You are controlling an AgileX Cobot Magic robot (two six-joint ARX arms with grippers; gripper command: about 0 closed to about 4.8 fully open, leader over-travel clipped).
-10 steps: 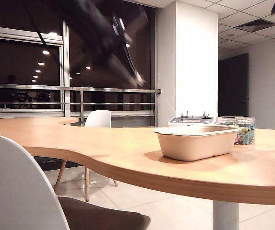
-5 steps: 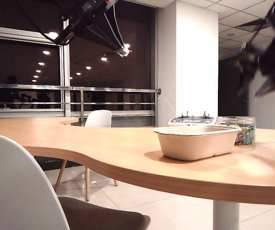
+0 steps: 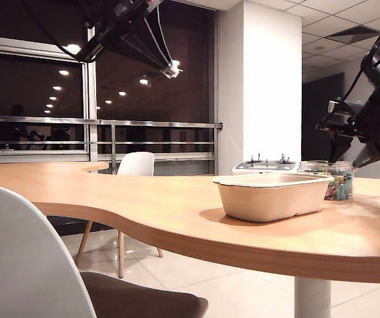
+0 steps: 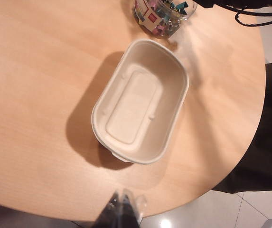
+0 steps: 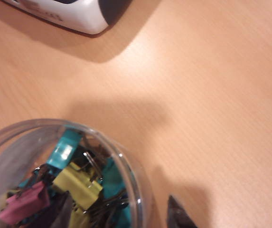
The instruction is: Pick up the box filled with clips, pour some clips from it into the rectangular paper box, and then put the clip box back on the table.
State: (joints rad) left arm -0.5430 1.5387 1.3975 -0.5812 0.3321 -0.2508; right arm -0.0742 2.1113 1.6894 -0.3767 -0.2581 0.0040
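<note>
I need to pour some clips into the rectangular paper box, so my right gripper needs to grab the clear jar by its rimmed side next.
The box filled with clips is a clear jar standing on the table behind the rectangular paper box. My right gripper hangs open just above the jar's rim, its fingers spread wide. In the right wrist view the jar shows teal, yellow and pink clips. The right gripper straddles one side of the jar's rim, with one dark fingertip outside its wall. My left gripper is shut and empty, high above the table. From there the left gripper looks down on the empty paper box and the jar.
A white-grey device with knobs sits just behind the jar, and its corner shows close by in the right wrist view. Two white chairs stand by the table's curved edge. A white pillar rises behind.
The right arm has swung down from the upper right to just above the jar, and its jaws have opened. The left arm swung up and now holds still.
</note>
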